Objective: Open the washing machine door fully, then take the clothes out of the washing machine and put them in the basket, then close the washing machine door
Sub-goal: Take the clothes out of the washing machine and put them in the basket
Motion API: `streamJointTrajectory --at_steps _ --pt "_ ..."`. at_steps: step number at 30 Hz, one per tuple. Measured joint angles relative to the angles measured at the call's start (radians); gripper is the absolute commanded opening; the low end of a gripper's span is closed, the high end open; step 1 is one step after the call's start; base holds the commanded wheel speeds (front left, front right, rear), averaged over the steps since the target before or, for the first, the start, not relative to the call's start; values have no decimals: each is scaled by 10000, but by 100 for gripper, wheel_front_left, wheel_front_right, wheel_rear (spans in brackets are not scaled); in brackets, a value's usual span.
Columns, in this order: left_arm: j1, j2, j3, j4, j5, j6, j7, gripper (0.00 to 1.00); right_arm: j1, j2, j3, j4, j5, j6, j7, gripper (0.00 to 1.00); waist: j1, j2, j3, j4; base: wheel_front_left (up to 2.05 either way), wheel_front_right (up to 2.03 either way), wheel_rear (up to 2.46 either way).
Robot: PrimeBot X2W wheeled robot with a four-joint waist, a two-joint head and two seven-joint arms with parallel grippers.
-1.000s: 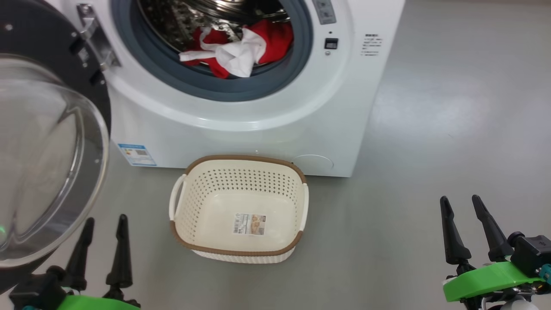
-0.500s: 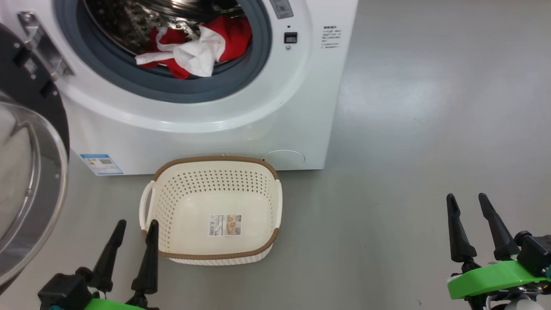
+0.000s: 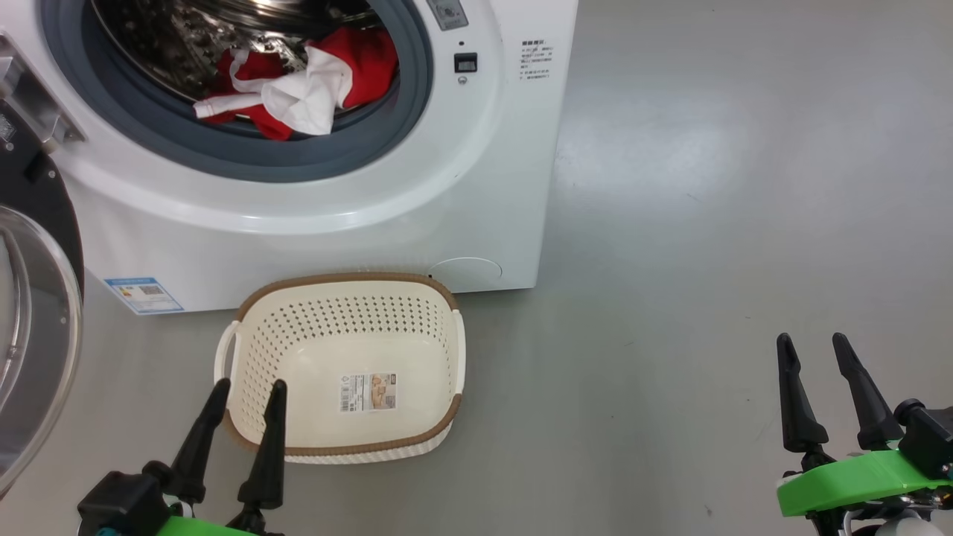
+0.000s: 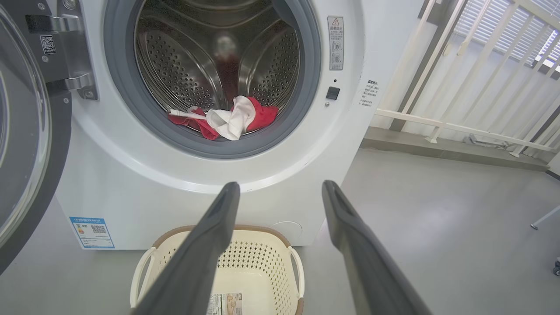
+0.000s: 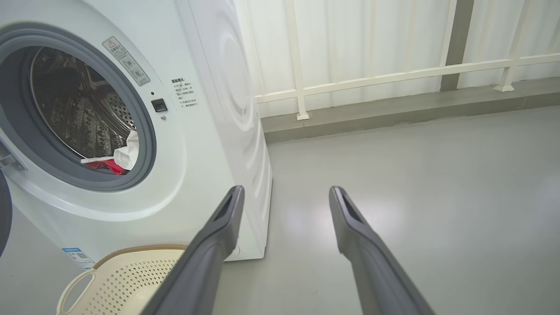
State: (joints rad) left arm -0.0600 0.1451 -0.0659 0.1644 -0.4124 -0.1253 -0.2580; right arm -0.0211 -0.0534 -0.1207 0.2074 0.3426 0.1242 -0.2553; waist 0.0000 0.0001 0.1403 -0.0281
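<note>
To take the clothes out, my left gripper will next grab their bunched white fold (image 3: 314, 89), which stands up while the red cloth (image 3: 370, 66) lies slack.
The white washing machine (image 3: 447, 193) stands with its round opening uncovered. The washing machine door (image 3: 30, 357) hangs swung out at the far left, its glass bowl facing me. Red and white clothes (image 3: 298, 82) lie at the front of the steel drum, and appear as clothes (image 4: 227, 120) in the left wrist view. The cream basket (image 3: 335, 278) sits empty on the floor in front of the machine. My left gripper (image 3: 249, 385) is open, its tips over the basket's near left corner. My right gripper (image 3: 811, 339) is open above bare floor, far right of the basket.
Grey floor spreads to the right of the machine. A white railing (image 5: 372, 74) on a low kerb runs along the wall behind it. The open door takes up the room on the left. A blue label (image 3: 144, 295) marks the machine's lower left corner.
The head view has swung right, so machine, door and basket sit further left in the picture. My left gripper now overlaps the basket's near left corner. Both grippers stay open.
</note>
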Motion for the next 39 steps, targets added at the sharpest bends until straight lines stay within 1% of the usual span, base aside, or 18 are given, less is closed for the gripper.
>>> streamJointTrajectory --at_steps 9,26,31,39 --pt "-5 -21 115 -10 249 0 0 100 3 21 -31 -33 0 0 0 100 0 -1 72 6 0 0 0" --pt "-16 -48 217 -8 238 0 0 100 2 31 -27 -35 0 0 0 100 0 0 110 58 1 -3 1" --pt "-23 -42 174 -8 192 0 0 100 2 36 -15 -36 0 0 0 100 0 0 147 82 54 -70 16" --pt "-61 -17 86 -6 132 0 0 100 2 44 2 -31 0 0 0 100 0 0 156 101 103 -124 21"
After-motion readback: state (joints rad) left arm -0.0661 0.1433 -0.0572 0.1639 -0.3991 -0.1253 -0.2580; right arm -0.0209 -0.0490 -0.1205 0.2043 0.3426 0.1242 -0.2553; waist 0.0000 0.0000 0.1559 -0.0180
